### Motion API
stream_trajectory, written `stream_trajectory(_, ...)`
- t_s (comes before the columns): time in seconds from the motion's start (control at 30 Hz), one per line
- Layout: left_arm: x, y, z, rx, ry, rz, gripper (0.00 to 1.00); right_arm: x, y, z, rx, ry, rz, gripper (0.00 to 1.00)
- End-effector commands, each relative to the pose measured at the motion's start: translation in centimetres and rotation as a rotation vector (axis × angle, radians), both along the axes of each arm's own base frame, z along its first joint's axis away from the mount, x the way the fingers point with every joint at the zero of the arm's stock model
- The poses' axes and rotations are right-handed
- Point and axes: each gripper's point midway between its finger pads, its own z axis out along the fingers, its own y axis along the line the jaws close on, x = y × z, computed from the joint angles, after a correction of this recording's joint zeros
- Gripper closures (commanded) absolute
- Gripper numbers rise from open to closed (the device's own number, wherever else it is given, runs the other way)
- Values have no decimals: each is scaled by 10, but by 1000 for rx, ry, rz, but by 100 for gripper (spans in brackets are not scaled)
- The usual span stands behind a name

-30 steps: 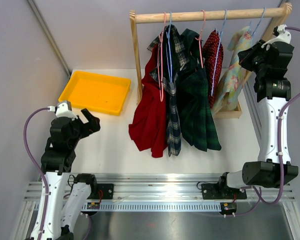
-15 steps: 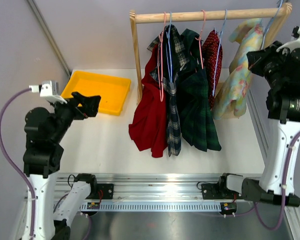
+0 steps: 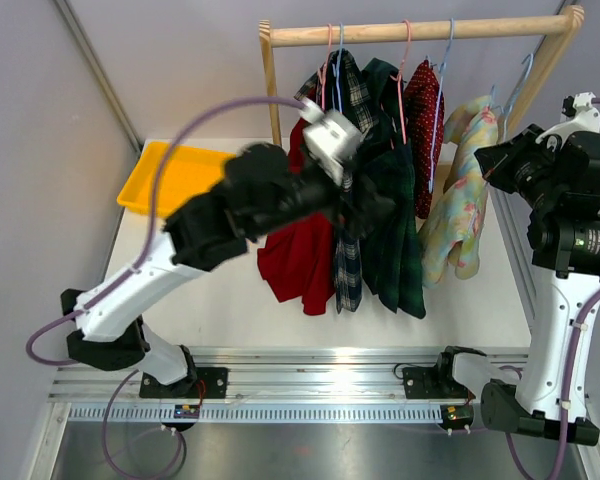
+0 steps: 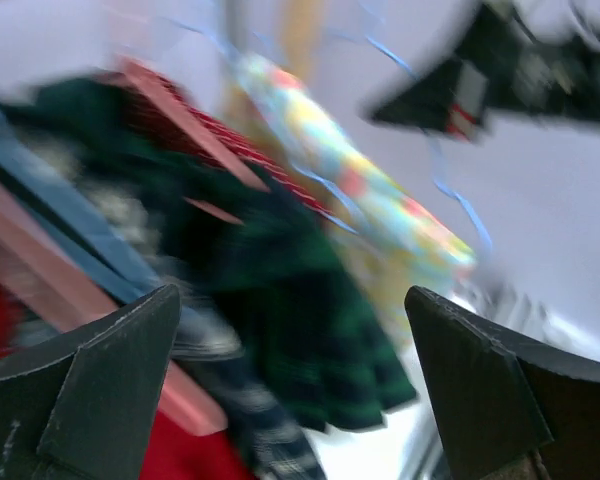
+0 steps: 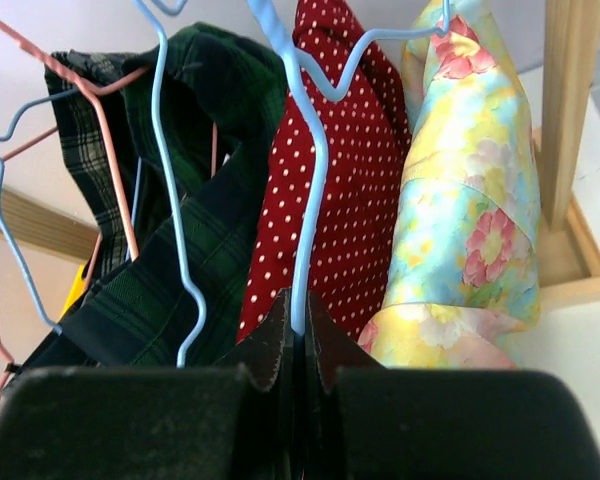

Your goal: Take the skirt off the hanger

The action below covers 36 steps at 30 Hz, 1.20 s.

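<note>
Next, my left gripper takes hold of the floral skirt by its free-hanging end, away from the hanger, to pull it off the hanger.
The floral skirt hangs on a light blue hanger at the right end of the wooden rack. My right gripper is shut on that hanger's wire, with the floral skirt just to its left. The hanger's hook sits below the rail and seems to be off it. My left gripper is open in front of the hanging clothes, to the skirt's left. In the blurred left wrist view, the left gripper is open with nothing in it, and the floral skirt lies beyond it.
Other garments hang on the rail: a red one, a plaid one, a dark green plaid one and a red polka-dot one. A yellow tray sits at the back left, partly behind my left arm. The rack's right post stands by my right arm.
My left arm has swung from the left side by the tray to the middle, in front of the clothes. The right gripper has brought the hanger and floral skirt toward the front.
</note>
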Motion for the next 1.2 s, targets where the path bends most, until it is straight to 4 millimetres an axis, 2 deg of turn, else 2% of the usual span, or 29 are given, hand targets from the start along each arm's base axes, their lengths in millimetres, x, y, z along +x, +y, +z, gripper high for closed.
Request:
stream_trajectory(0.0,-40,-53,-30,75,-59,-130,1,-22,10,24,23,-84,32,100)
stream_trajectory(0.07,-55,-78,-54,98,-35,-192,1,-26,10,20,46,-75,15,100)
stream_trajectory(0.1,-68,-89,-54,75,-29,-231,1,-29,12,19,58,-71,21,100)
stream_trajectory(0.17,-76,-106,-69,100,-15,-258,1,-39,18,21,89,-73,39,100)
stream_trajectory(0.3,-88,-125,-85,128,-3,-287,1,-59,31,23,145,-83,83,100)
stream_trajectory(0.47,-96,-140,-99,137,19,-326,1,-67,46,20,203,-82,156,100)
stream_trajectory(0.6,-103,-153,-113,159,37,-350,1,-71,50,24,213,-95,172,100)
stream_trajectory(0.8,-118,-158,-125,179,55,-387,1,-72,50,28,204,-104,174,100)
stream_trajectory(0.93,-125,-151,-129,192,50,-373,1,-74,50,31,201,-109,176,100)
stream_trajectory(1.1,-115,-145,-149,230,57,-305,1,-77,52,34,198,-117,185,100)
stream_trajectory(1.17,-108,-143,-153,240,50,-269,4,-78,53,36,196,-120,188,100)
